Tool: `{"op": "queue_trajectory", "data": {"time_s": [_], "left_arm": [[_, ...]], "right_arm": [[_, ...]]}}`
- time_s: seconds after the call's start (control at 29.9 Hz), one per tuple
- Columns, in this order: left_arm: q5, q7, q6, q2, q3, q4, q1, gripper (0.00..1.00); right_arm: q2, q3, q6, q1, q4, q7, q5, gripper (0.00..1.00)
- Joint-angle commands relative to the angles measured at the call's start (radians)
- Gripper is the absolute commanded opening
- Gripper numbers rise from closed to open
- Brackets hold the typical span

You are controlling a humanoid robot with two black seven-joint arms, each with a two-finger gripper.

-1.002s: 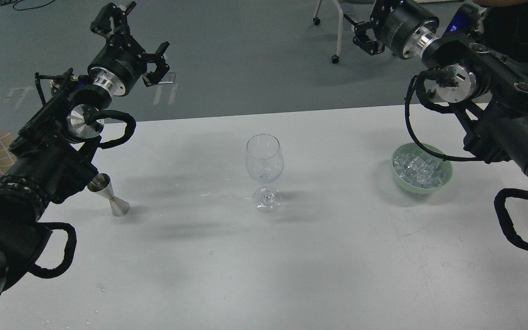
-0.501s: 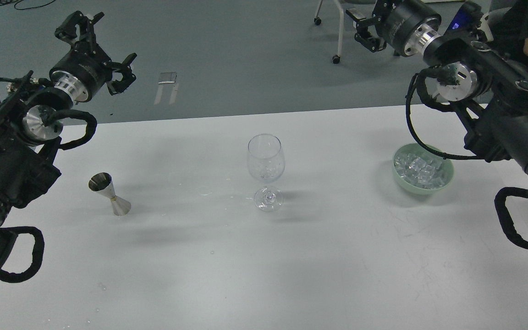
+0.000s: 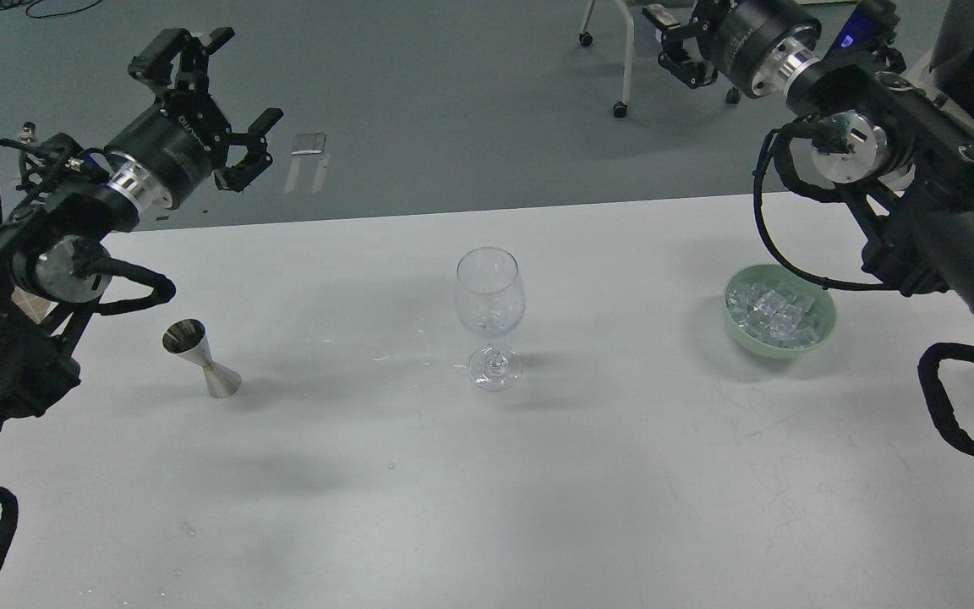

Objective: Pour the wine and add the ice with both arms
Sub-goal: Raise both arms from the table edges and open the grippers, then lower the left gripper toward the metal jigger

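Observation:
The jigger widens into a sloping cup at its top, so my left gripper needs to take hold of it next by the narrow part below the cup.
A clear stemmed wine glass stands upright at the table's middle; I cannot make out any wine in it. A steel jigger stands to its left. A pale green bowl at the right holds several ice cubes. My left gripper is open and empty, raised beyond the table's far edge, well above and behind the jigger. My right gripper is open and empty, high at the top edge of the view, far behind the bowl and partly cut off.
The white table ends at its far edge, with grey floor behind. A chair's legs on castors stand on the floor near my right gripper. A few small droplets lie on the table near the glass's foot.
My left arm swung out to the left, then its gripper came back to the right; the gripper stayed open. My right gripper rose slightly toward the top edge. Glass, jigger and bowl have not moved.

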Motion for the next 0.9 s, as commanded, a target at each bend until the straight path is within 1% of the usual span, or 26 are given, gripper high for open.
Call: {"op": "queue_trajectory", "data": {"time_s": [0.0,0.07,0.1,0.13,0.17,0.2,0.33,0.53,0.6,0.63,0.67,0.7,0.77,0.8,0.84,0.87], "left_arm": [[0.024,-0.009,0.0,0.023,-0.07,-0.128,0.073,0.97],[0.021,-0.011,0.0,0.022,-0.076,-0.132,0.076,0.97],[0.019,-0.011,0.021,0.022,-0.076,-0.134,0.076,0.97],[0.016,-0.011,0.064,0.022,-0.077,-0.134,0.076,0.97],[0.016,-0.006,0.088,0.025,-0.077,-0.134,0.076,0.97],[0.016,-0.006,0.098,0.026,-0.074,-0.134,0.076,0.98],[0.018,-0.008,0.096,0.031,-0.068,-0.134,0.078,0.98],[0.016,-0.006,0.09,0.043,-0.063,-0.135,0.084,0.99],[0.015,0.03,0.09,0.053,-0.074,-0.145,0.083,0.99],[0.004,0.085,0.095,0.057,-0.08,-0.164,0.083,0.99],[-0.008,0.11,0.095,0.057,-0.083,-0.175,0.084,0.99],[-0.049,0.157,0.095,0.063,-0.1,-0.203,0.086,0.99],[-0.1,0.19,0.096,0.076,-0.117,-0.233,0.096,0.99],[-0.145,0.211,0.098,0.097,-0.134,-0.262,0.128,0.99],[-0.178,0.224,0.104,0.121,-0.149,-0.296,0.164,0.99],[-0.188,0.224,0.11,0.132,-0.155,-0.315,0.179,0.99]], "right_arm": [[-0.013,-0.002,0.002,0.0,0.009,0.011,-0.002,1.0],[-0.022,-0.003,0.003,0.0,0.015,0.025,-0.002,1.0],[-0.027,-0.005,0.006,-0.002,0.02,0.031,-0.002,1.0],[-0.037,-0.009,0.02,-0.006,0.029,0.043,-0.002,1.0],[-0.048,-0.012,0.037,-0.011,0.04,0.048,-0.002,1.0],[-0.054,-0.012,0.042,-0.012,0.044,0.048,-0.002,1.0],[-0.083,-0.014,0.057,-0.037,0.052,0.05,-0.002,1.0],[-0.088,-0.011,0.068,-0.046,0.057,0.05,-0.002,1.0],[-0.09,-0.009,0.066,-0.043,0.061,0.05,-0.002,1.0],[-0.09,-0.009,0.066,-0.042,0.061,0.05,-0.002,1.0],[-0.091,-0.009,0.066,-0.042,0.063,0.05,-0.002,1.0],[-0.097,-0.009,0.066,-0.043,0.063,0.05,-0.002,1.0],[-0.1,-0.009,0.066,-0.045,0.063,0.05,-0.002,1.0],[-0.1,-0.011,0.066,-0.045,0.063,0.05,-0.002,1.0],[-0.099,-0.011,0.066,-0.046,0.063,0.05,-0.002,1.0],[-0.099,-0.012,0.066,-0.048,0.063,0.05,-0.002,1.0]]}}
